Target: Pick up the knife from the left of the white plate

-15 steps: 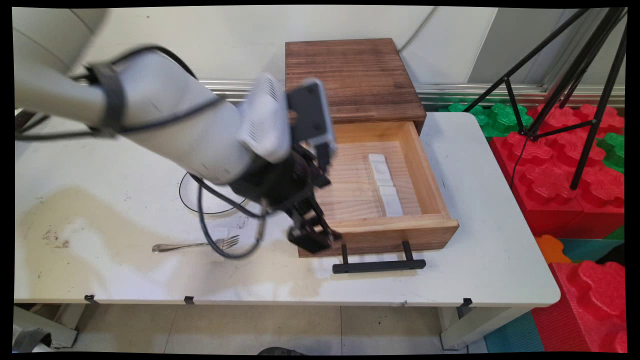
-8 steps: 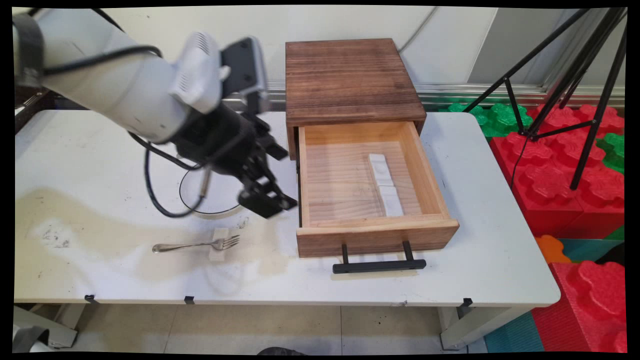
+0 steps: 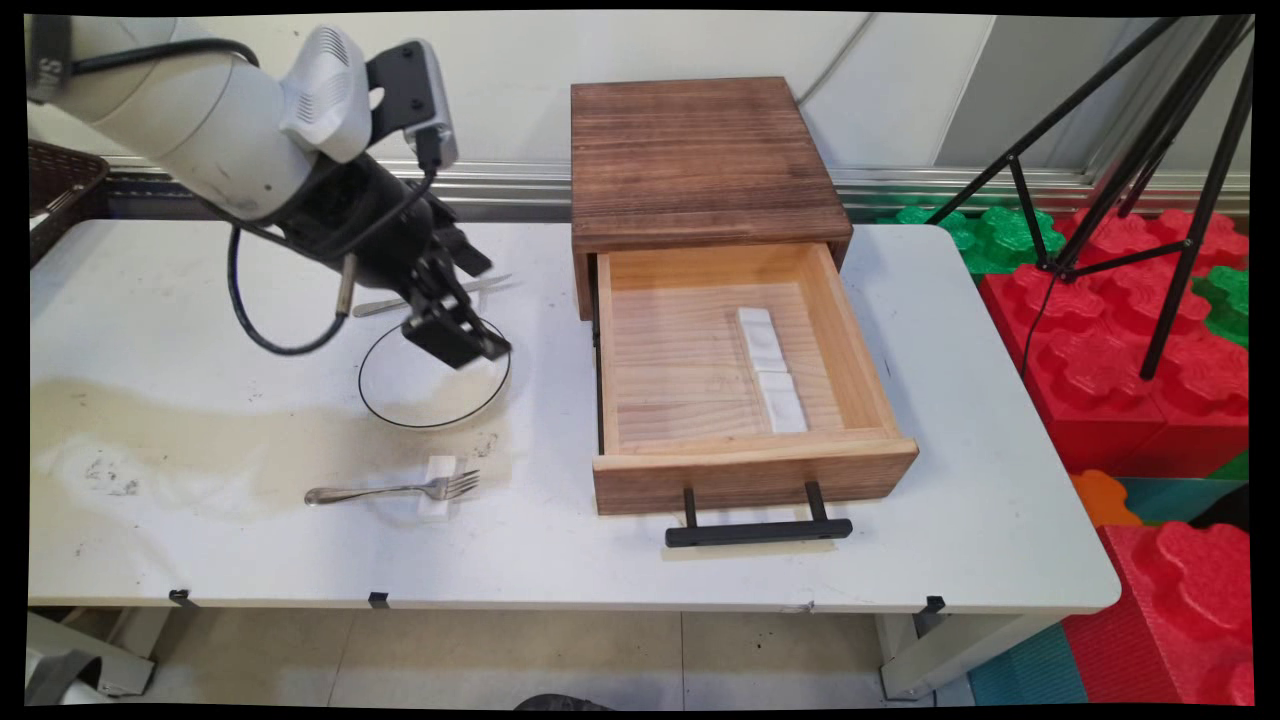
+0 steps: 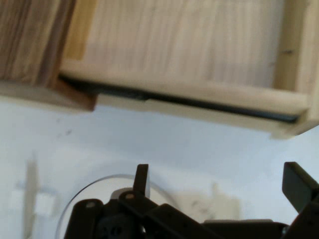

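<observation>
The steel table knife needs to go in the open drawer, so my gripper should next grab it by its handle (image 3: 404,301) beside the blade.
My black gripper (image 3: 462,345) hangs open and empty above the far edge of a white plate (image 3: 436,392) with a black rim on the white table (image 3: 200,300), left of the wooden drawer unit. In the hand view its two fingers stand wide apart around the gripper (image 4: 219,185), with the plate's rim (image 4: 99,183) below and the open drawer's side wall (image 4: 199,94) ahead. A knife (image 3: 440,293) lies just behind the gripper. Near the front edge, a fork (image 3: 395,490) rests with its tines on a small white block (image 3: 438,472).
The dark wooden drawer unit (image 3: 700,160) stands at the back with its light drawer (image 3: 745,470) pulled out, black handle (image 3: 757,531) in front, and white blocks (image 3: 770,368) inside. A dark basket (image 3: 60,185) is at the far left. A black tripod (image 3: 1150,150) and red foam blocks stand right of the table.
The arm has swung left and back from the drawer's front left corner to above the white plate, uncovering the drawer, plate and knife. Nothing on the table has moved.
</observation>
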{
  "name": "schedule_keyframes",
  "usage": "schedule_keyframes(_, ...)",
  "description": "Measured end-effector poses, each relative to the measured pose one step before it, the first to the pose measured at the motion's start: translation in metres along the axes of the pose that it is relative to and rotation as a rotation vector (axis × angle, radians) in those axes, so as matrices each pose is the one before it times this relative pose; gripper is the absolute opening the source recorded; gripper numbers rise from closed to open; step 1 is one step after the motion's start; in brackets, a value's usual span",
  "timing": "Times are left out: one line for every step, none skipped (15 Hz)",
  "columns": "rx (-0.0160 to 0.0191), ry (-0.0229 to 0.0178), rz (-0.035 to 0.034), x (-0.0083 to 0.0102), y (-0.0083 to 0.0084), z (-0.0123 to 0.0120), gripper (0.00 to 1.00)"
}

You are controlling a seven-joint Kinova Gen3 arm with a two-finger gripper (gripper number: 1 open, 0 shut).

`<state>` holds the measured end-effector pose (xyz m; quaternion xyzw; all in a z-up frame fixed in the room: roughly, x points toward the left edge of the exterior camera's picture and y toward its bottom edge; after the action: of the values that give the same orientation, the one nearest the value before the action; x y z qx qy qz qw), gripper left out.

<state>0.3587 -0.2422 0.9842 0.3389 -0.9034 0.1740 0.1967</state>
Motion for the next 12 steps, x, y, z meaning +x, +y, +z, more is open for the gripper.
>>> schedule_keyframes(0.01580, -0.01456, -0.00782, -0.00382, -0.00828, 0.00173, 1.00)
schedule_keyframes(0.02740, -0.02567, -0.01341, -0.00635, -0.01414, 0.00359, 1.00)
schedule_keyframes(0.01983, -0.01676, -0.00776, -0.00378, -0.00977, 0.00326, 1.00)
schedule_keyframes(0.01619, -0.01285, -0.00500, -0.00297, -0.00812, 0.00297, 1.00)
schedule_keyframes(0.02711, -0.02270, -0.00556, -0.00481, -0.01427, 0.00618, 1.00)
schedule_keyframes(0.01633, -0.01428, -0.00091, -0.00238, -0.00960, 0.00494, 1.00)
schedule_keyframes(0.01340, -0.01148, -0.00011, -0.00176, -0.00788, 0.00431, 1.00)
schedule_keyframes(0.01223, -0.01102, -0.00049, -0.00156, -0.00773, 0.00447, 1.00)
schedule_keyframes(0.00925, -0.00793, 0.00063, -0.00095, -0.00618, 0.00376, 1.00)
schedule_keyframes(0.01189, -0.01170, 0.00069, -0.00127, -0.00905, 0.00591, 1.00)
schedule_keyframes(0.00706, -0.00696, 0.00064, -0.00070, -0.00590, 0.00403, 1.00)
schedule_keyframes(0.00871, -0.00946, 0.00115, -0.00060, -0.00872, 0.00637, 1.00)
